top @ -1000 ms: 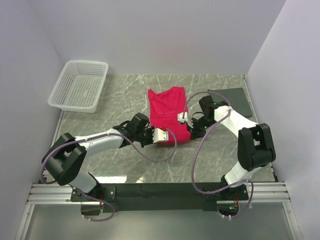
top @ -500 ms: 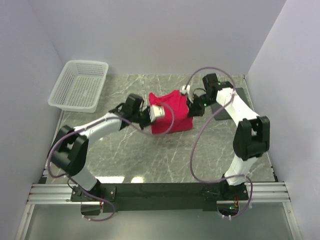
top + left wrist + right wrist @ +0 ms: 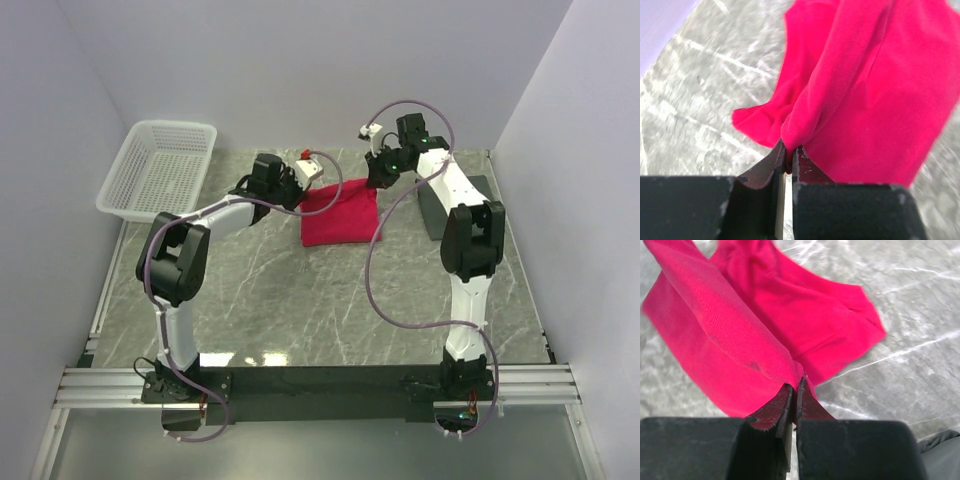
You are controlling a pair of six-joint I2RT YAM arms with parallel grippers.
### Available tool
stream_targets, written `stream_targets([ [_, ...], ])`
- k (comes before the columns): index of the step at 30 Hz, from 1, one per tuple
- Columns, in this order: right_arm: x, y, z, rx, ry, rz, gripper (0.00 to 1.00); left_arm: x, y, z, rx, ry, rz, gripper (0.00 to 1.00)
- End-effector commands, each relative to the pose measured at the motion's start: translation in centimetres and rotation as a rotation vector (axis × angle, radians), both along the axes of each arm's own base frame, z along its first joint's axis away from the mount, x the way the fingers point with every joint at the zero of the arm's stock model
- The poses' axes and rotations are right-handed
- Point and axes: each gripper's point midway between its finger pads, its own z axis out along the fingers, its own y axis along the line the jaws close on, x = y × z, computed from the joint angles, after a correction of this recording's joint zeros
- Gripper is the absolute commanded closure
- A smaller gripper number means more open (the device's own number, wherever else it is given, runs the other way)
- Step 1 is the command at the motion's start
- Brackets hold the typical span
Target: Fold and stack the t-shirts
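Note:
The t-shirt's pinched edge hangs above the table with slack cloth beyond it. My left gripper should keep hold of the edge and move about 6 cm outward and about 2 cm down before letting go, since it would fall short if I opened now.
The crimson-red t-shirt (image 3: 339,216) lies doubled over at the far middle of the marble table. My left gripper (image 3: 312,178) is shut on its far left edge, and the cloth is pinched between the jaws in the left wrist view (image 3: 789,150). My right gripper (image 3: 378,178) is shut on its far right edge, with a fold of the t-shirt (image 3: 740,335) caught between the jaws in the right wrist view (image 3: 795,382). Both grippers hold the cloth a little above the table, and the rest of the t-shirt (image 3: 880,100) drapes down toward me.
A white mesh basket (image 3: 160,172) stands at the far left corner. A dark grey pad (image 3: 438,210) lies at the far right, just beside the right arm. White walls close in the table at the back and on both sides.
Both grippers have carried the near edge of the t-shirt from the table's middle up and over to the far side. The shirt is now folded shorter and lies further back.

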Motion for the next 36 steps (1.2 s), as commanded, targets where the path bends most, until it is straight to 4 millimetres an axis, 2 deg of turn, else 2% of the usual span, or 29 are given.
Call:
stream_targets([
  [1,3.4,0.0,2.2,0.046,-0.086,-0.118,1.00,3.4,-0.4,3.9,-0.079,-0.114,0.110,0.99],
  [5,5.2,0.1,1.6,0.055,-0.109,-0.178,1.00,5.3,0.6,3.9,-0.084,-0.142,0.208,1.00],
  [10,6.3,0.8,0.4,0.041,-0.120,-0.226,1.00,7.0,1.1,3.7,-0.085,-0.161,0.282,1.00],
  [14,6.8,1.6,0.0,0.034,-0.134,-0.239,1.00,7.4,1.1,2.7,-0.084,-0.148,0.295,1.00],
  [20,7.2,1.7,-0.8,0.026,-0.130,-0.264,1.00,7.6,0.8,1.4,-0.095,-0.119,0.302,0.99],
  [23,7.5,1.6,-1.2,0.019,-0.129,-0.291,1.00,7.9,1.0,1.1,-0.097,-0.117,0.327,0.94],
  [24,7.7,1.5,-1.3,0.013,-0.131,-0.303,1.00,8.2,1.2,1.1,-0.103,-0.117,0.347,0.84],
  [25,8.0,1.1,-1.4,-0.007,-0.140,-0.331,0.95,8.5,1.4,1.4,-0.112,-0.123,0.369,0.78],
  [26,8.3,0.9,-1.2,-0.003,-0.150,-0.357,0.81,8.7,1.4,1.5,-0.129,-0.113,0.393,0.70],
  [27,8.5,0.6,-1.1,-0.005,-0.154,-0.388,0.75,9.5,1.8,2.6,-0.143,-0.130,0.443,0.51],
  [28,8.8,0.2,-0.7,-0.009,-0.168,-0.428,0.67,9.6,1.7,2.7,-0.159,-0.106,0.458,0.36],
  [29,9.4,-0.7,-0.2,-0.018,-0.189,-0.506,0.53,9.8,1.5,3.4,-0.166,-0.110,0.457,0.27],
  [30,9.7,-1.1,0.2,-0.023,-0.200,-0.544,0.49,10.2,1.4,5.1,-0.188,-0.129,0.459,0.19],
  [32,9.9,-1.9,1.2,-0.019,-0.210,-0.594,0.40,10.6,2.3,6.4,-0.194,-0.131,0.533,0.15],
  [33,9.8,-1.9,1.3,-0.017,-0.208,-0.598,0.37,11.0,2.4,8.4,-0.214,-0.151,0.549,0.15],
  [35,9.4,-2.2,2.1,-0.007,-0.217,-0.600,0.35,10.6,2.6,9.1,-0.220,-0.123,0.567,0.15],
  [36,9.3,-2.1,2.4,0.005,-0.214,-0.590,0.35,10.3,2.7,10.5,-0.246,-0.123,0.573,0.15],
])
